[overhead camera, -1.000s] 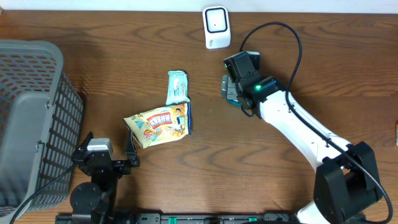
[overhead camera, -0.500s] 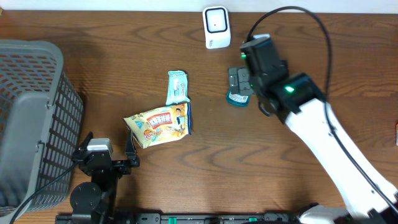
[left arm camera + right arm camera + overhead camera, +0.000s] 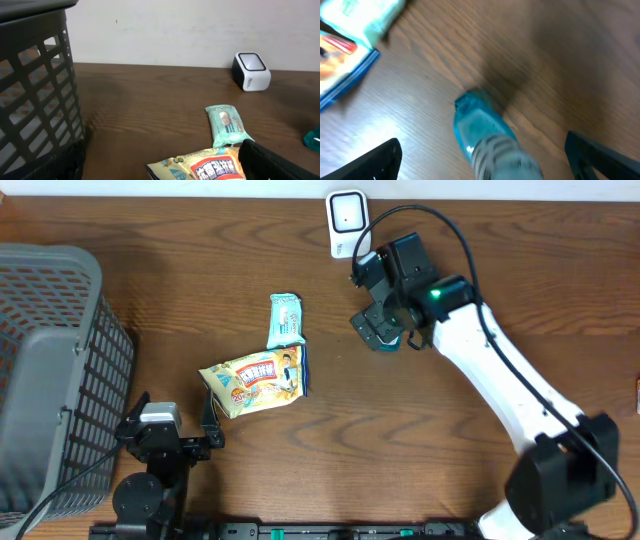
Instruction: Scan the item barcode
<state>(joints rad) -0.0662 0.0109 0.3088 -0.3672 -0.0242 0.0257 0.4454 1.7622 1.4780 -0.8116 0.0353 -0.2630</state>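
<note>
The sides of the teal item (image 3: 491, 141) are below my fingers, so my fingers would miss if I closed now. My right gripper needs to go down first, then close on the item.
A small teal-blue item (image 3: 482, 135) with black barcode stripes lies on the wooden table, blurred in the right wrist view. My right gripper (image 3: 485, 167) hangs just over it, open, with a finger on either side and no contact that I can see. From overhead the right gripper (image 3: 380, 318) covers most of the teal item (image 3: 391, 343). The white scanner (image 3: 347, 223) stands at the back edge, close behind them. My left gripper (image 3: 178, 415) rests open at the front left, raised and off to the side of a yellow snack bag (image 3: 210, 167).
A pale green wipes pack (image 3: 285, 320) lies left of the right gripper. The yellow snack bag (image 3: 255, 380) lies in front of that pack, with its own blue edge (image 3: 305, 370) along its right side. A dark mesh basket (image 3: 50, 370) fills the left edge.
The right arm swung right and up off the teal item, then came back over it with its wrist turned. The teal item stayed on the table. The left arm has not moved.
</note>
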